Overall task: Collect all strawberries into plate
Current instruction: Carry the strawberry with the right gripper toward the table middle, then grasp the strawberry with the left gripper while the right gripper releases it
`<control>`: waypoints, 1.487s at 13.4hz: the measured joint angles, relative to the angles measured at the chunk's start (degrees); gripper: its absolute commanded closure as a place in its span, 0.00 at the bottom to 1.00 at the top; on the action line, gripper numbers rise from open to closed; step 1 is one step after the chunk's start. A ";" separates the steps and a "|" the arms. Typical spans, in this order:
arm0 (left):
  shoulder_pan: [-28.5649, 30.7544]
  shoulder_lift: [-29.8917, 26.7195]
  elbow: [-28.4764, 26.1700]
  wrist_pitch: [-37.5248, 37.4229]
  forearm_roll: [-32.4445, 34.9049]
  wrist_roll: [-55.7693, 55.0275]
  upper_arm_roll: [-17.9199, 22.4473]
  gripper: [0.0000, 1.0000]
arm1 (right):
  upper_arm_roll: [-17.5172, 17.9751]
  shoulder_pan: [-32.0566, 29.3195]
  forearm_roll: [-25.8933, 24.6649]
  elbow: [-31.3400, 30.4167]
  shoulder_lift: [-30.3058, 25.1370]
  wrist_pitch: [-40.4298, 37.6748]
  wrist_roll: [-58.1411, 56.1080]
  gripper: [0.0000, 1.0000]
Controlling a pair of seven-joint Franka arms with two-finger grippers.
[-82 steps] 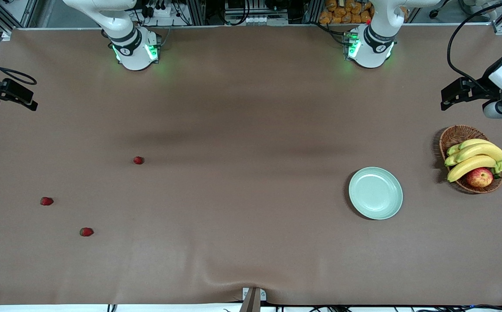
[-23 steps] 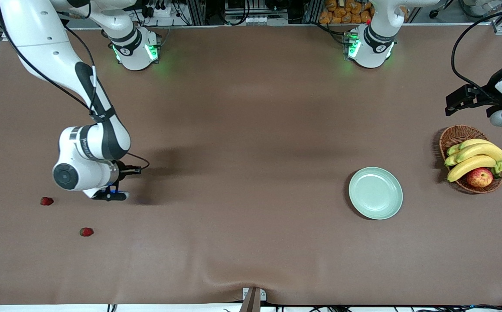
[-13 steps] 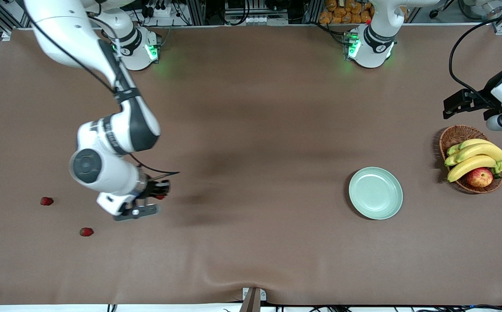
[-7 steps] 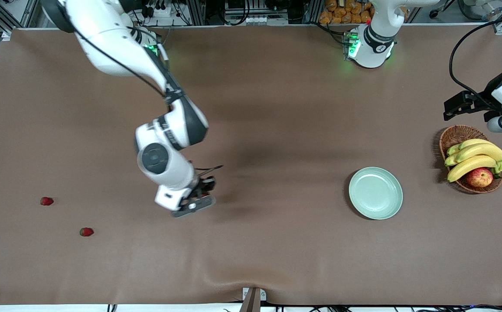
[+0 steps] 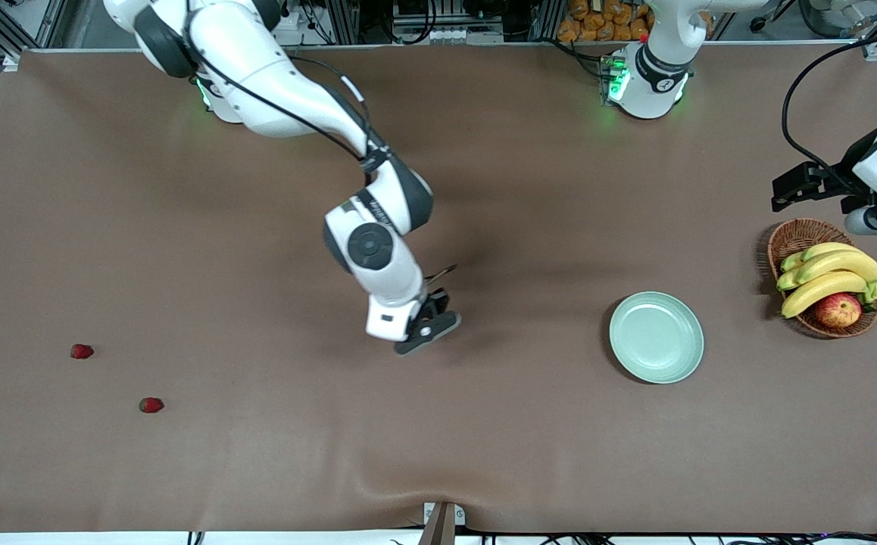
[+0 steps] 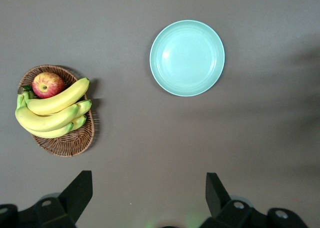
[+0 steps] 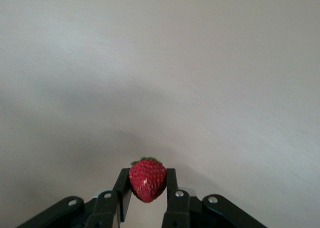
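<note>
The strawberry hangs above the brown table in the right wrist view, so it is too early to let go. My right gripper should keep hold of it and lower about 5 cm first, then release it.
My right gripper (image 5: 437,309) is shut on one strawberry (image 7: 147,179) and holds it over the bare middle of the table, well short of the plate (image 5: 656,337). In the right wrist view the red berry sits pinched between the two black fingers of that gripper (image 7: 147,177). Two more strawberries lie on the table at the right arm's end, one (image 5: 82,351) farther from the front camera than the other (image 5: 151,405). The mint-green plate is empty and also shows in the left wrist view (image 6: 187,58). My left gripper (image 5: 791,185) waits high above the basket, open and empty (image 6: 148,183).
A wicker basket (image 5: 794,236) with bananas (image 5: 832,276) and an apple (image 5: 837,309) stands at the left arm's end of the table, beside the plate. It also shows in the left wrist view (image 6: 65,143). The brown table cover wrinkles near the front edge.
My right gripper took the strawberry that lay nearest the middle, lifted it and carried it toward the plate. The left arm has barely moved.
</note>
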 measured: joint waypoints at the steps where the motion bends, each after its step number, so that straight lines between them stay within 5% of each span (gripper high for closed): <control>1: 0.14 0.00 -0.13 0.00 0.00 0.00 0.00 0.00 | 0.00 1.25 0.00 0.68 1.55 3.13 0.01 1.00; 6: 0.32 0.11 -0.47 0.76 0.00 0.00 0.00 0.00 | -0.13 4.05 -0.02 2.11 7.02 11.21 1.19 1.00; 7: 0.32 0.16 -0.67 0.91 0.00 0.00 0.00 0.00 | -0.14 4.05 -0.02 2.39 7.07 11.12 1.27 0.59; 8: 0.32 0.18 -0.88 1.07 0.00 0.00 0.00 0.00 | -0.14 4.05 -0.02 2.60 7.11 11.07 1.35 0.01; 15: -1.01 2.20 -0.85 2.92 -0.02 -0.60 -0.49 0.00 | -0.66 4.30 -0.05 4.55 5.43 9.47 1.54 0.00; 20: -9.78 11.40 1.54 9.35 -1.24 -14.31 -1.45 0.00 | -1.71 -0.64 -0.05 5.06 -2.13 -2.00 1.56 0.00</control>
